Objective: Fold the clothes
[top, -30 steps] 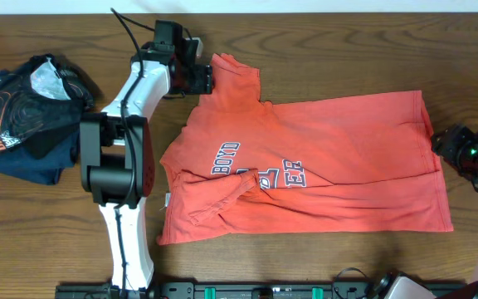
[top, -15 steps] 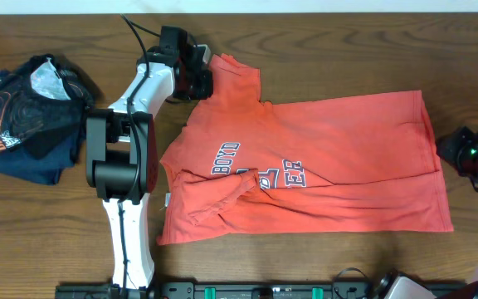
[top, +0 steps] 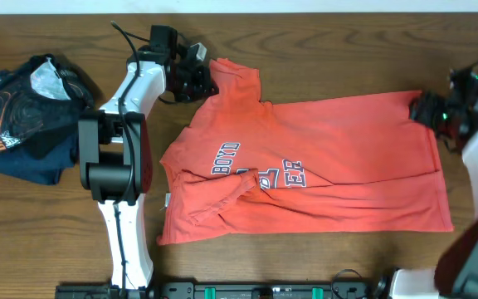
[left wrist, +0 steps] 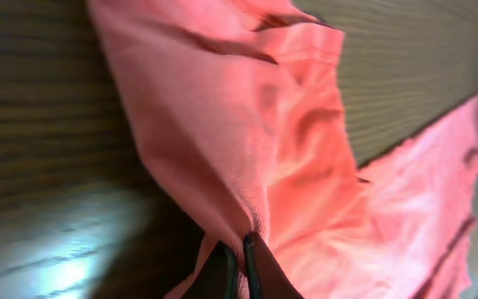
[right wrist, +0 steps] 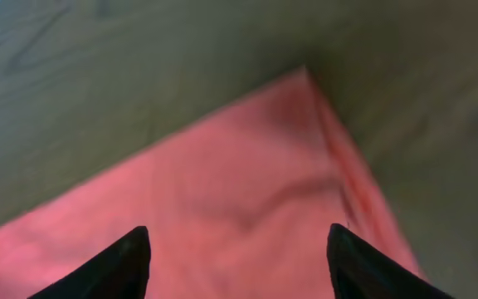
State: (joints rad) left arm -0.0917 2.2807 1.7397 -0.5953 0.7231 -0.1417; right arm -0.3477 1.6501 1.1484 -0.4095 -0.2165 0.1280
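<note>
My right gripper grabs the coral T-shirt by its far corner at the hem (top: 413, 97) next, opposite the held sleeve (top: 237, 83), so that the T-shirt then folds evenly.
The clothes, a coral T-shirt (top: 322, 158) with dark blue lettering, lies spread across the wooden table, its lower left sleeve bunched. My left gripper (top: 208, 81) is shut on the edge of the upper sleeve; in the left wrist view its jaws pinch a fold of the coral fabric (left wrist: 256, 158) with the gripper (left wrist: 239, 249) at the bottom of the frame. My right gripper (top: 426, 108) hovers open over the shirt's far right top corner. In the right wrist view the gripper (right wrist: 239, 245) stands wide apart above that corner (right wrist: 305, 149), nothing between the fingers.
A dark navy swirl-printed garment (top: 27, 112) lies heaped at the left edge of the table (top: 330, 50). The left arm's base (top: 114, 166) stands between that heap and the shirt. Bare wood shows behind and in front of the shirt.
My left gripper has closed on the upper sleeve edge. My right gripper has moved up and left from beside the shirt to above its top right corner, jaws wider.
</note>
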